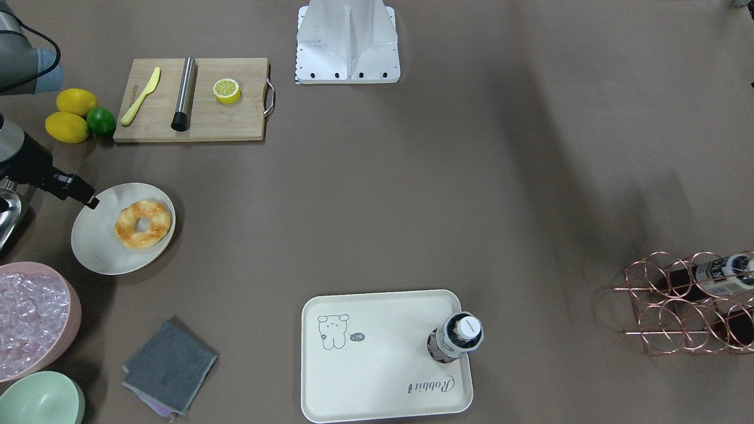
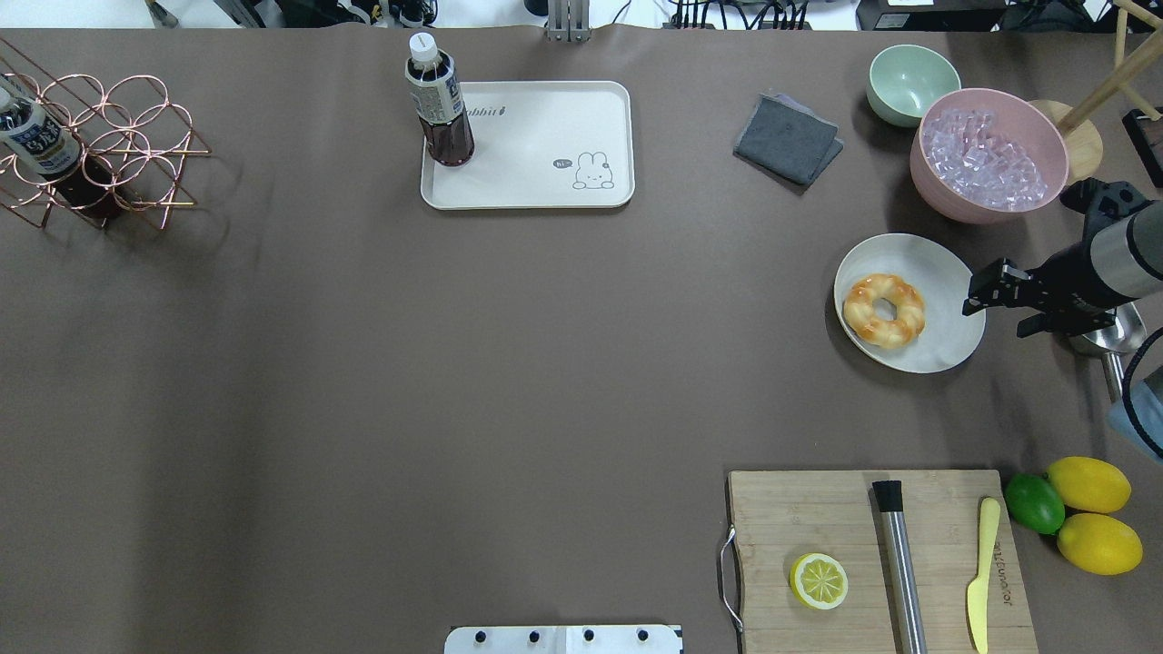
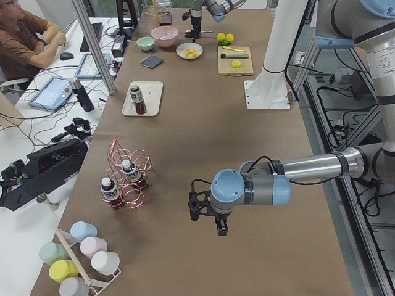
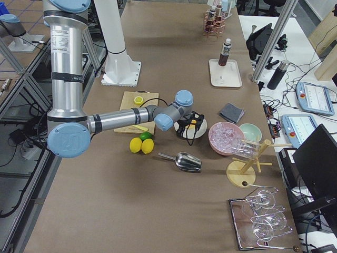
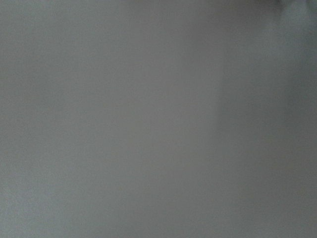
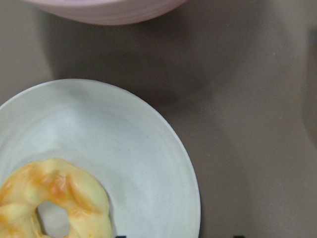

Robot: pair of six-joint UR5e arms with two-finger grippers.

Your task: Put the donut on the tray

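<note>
The donut should get onto the tray point(image 1: 378, 364) undisturbed, so my right gripper should grab the plate by its rim point(image 1: 88, 212) next.
The donut point(image 2: 883, 310) lies on a round off-white plate point(image 2: 945, 341) at the robot's right; it also shows in the front view point(image 1: 143, 224) and the right wrist view point(image 6: 49, 203). My right gripper point(image 2: 995, 304) hovers over the plate's outer rim, beside the donut, open and empty. The cream rabbit tray point(image 2: 536, 136) lies at the far middle of the table with a dark drink bottle point(image 2: 441, 104) standing in one corner. My left gripper point(image 3: 207, 216) shows clearly only in the exterior left view, low over bare table near the wire rack; I cannot tell its state.
A pink bowl of ice point(image 2: 990, 154), a green bowl point(image 2: 911, 82) and a grey cloth point(image 2: 787, 138) lie beyond the plate. A metal scoop point(image 2: 1110, 334) is under the right arm. A cutting board point(image 2: 872, 554) holds a halved lemon, a steel tube and a knife. A copper bottle rack point(image 2: 95, 150) stands far left.
</note>
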